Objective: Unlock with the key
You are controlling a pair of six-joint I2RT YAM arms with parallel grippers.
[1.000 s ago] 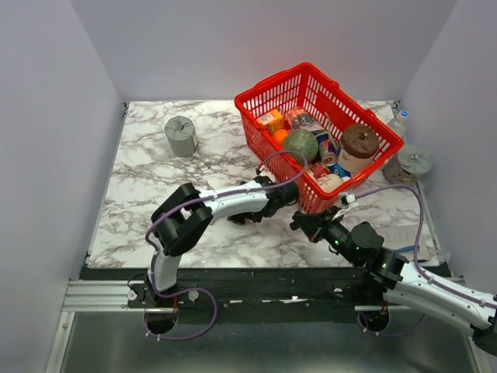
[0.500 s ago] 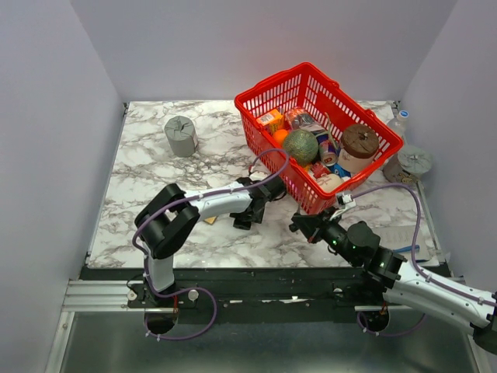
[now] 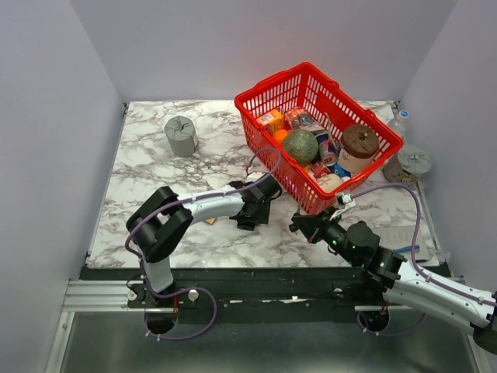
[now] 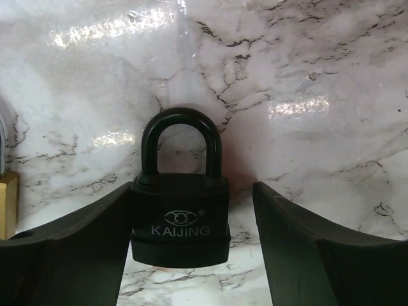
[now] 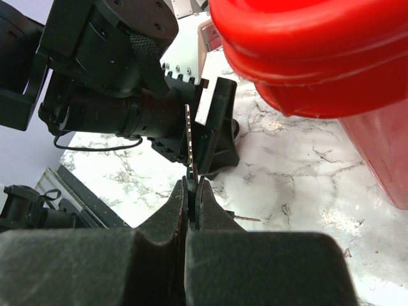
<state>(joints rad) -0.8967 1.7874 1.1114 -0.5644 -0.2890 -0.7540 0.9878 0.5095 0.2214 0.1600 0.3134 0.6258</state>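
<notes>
My left gripper grabs the black padlock (image 4: 180,223) by the narrow sides of its body next, so the bottom end of the padlock stays free for the key to unlock it.
A black padlock (image 4: 180,223) marked KAIJING lies flat on the marble, shackle pointing away from the wrist. My left gripper (image 4: 192,194) is open around it: the body sits against the left finger (image 4: 83,248), with a gap to the right finger (image 4: 299,248). In the top view the left gripper (image 3: 250,211) is low on the table in front of the red basket. My right gripper (image 5: 192,186) is shut on the key (image 5: 189,137), whose toothed silver blade sticks out of the fingertips toward the left gripper. The key's head is hidden between the pads. The right gripper (image 3: 301,226) hovers just right of the left one.
A red basket (image 3: 272,81) full of groceries stands at the back right, its corner close above both grippers. A brass padlock (image 4: 6,204) lies just left of the left finger. A grey cylinder (image 3: 180,135) stands at the back left, and a jar (image 3: 409,162) sits right of the basket.
The left gripper has pulled back from the basket corner toward the left and settled over the black padlock, and its jaws have widened. The right gripper has stayed put with the key.
</notes>
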